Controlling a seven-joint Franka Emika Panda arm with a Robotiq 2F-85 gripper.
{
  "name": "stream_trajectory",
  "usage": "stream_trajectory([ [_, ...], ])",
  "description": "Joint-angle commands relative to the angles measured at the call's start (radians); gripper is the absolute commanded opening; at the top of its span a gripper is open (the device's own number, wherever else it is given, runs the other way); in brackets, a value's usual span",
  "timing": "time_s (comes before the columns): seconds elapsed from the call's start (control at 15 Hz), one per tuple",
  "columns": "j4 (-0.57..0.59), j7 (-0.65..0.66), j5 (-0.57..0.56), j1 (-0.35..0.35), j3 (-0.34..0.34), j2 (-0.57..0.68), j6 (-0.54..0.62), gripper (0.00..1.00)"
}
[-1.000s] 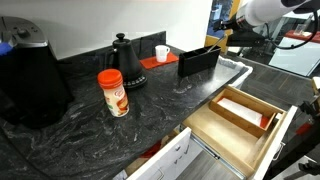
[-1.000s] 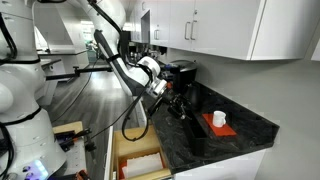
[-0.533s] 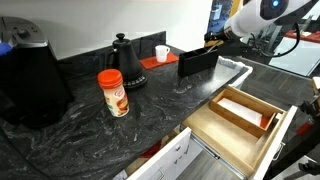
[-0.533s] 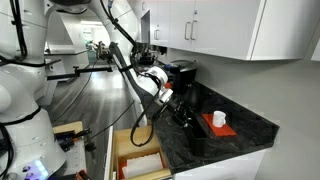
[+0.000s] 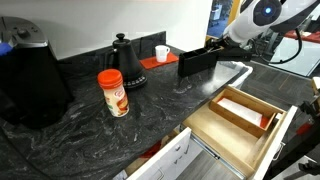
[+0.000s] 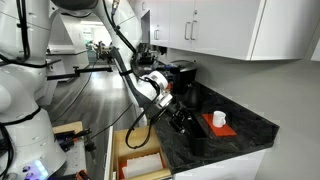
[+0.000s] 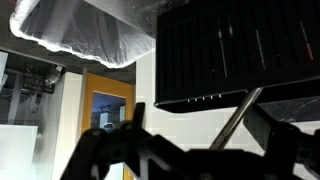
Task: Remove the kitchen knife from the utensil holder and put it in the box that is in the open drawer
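The robot's gripper should next grab the kitchen knife by the end sticking out of the utensil holder point(image 5: 198, 62), so the knife slides free and goes in the box.
The black utensil holder point(image 5: 198, 62) stands on the dark counter; the wrist view shows its flat side point(image 7: 235, 50). A thin grey bar, seemingly the kitchen knife point(image 7: 240, 115), runs slanted from the holder down between my fingers. My gripper point(image 5: 216, 46) hovers at the holder's far end, jaws spread wide around the bar without closing on it; it also shows in an exterior view point(image 6: 178, 118) and in the wrist view point(image 7: 200, 135). The light-wood box point(image 5: 243, 110) with a red bit lies in the open drawer point(image 5: 222, 138).
A black gooseneck kettle point(image 5: 124, 62), an orange canister point(image 5: 113, 92), a white cup point(image 5: 161, 52) on a red mat and a big black appliance point(image 5: 30, 80) stand on the counter. A waste bin lined with a clear plastic bag stands beside the holder.
My gripper has come down and in from the upper right to the top of the utensil holder. The other objects have not moved.
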Motion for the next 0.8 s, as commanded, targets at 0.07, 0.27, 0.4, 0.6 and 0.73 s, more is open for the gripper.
stream_trajectory([
  [0.07,0.006,-0.061,0.074,0.024,-0.011,-0.013,-0.008,1.0],
  [0.27,0.011,-0.07,0.078,0.036,-0.011,-0.018,-0.013,1.0],
  [0.4,0.016,-0.075,0.078,0.044,-0.01,-0.02,-0.018,1.0],
  [0.6,0.021,-0.076,0.081,0.053,-0.01,-0.026,-0.026,0.75],
  [0.73,0.023,-0.083,0.088,0.057,-0.01,-0.029,-0.03,0.71],
])
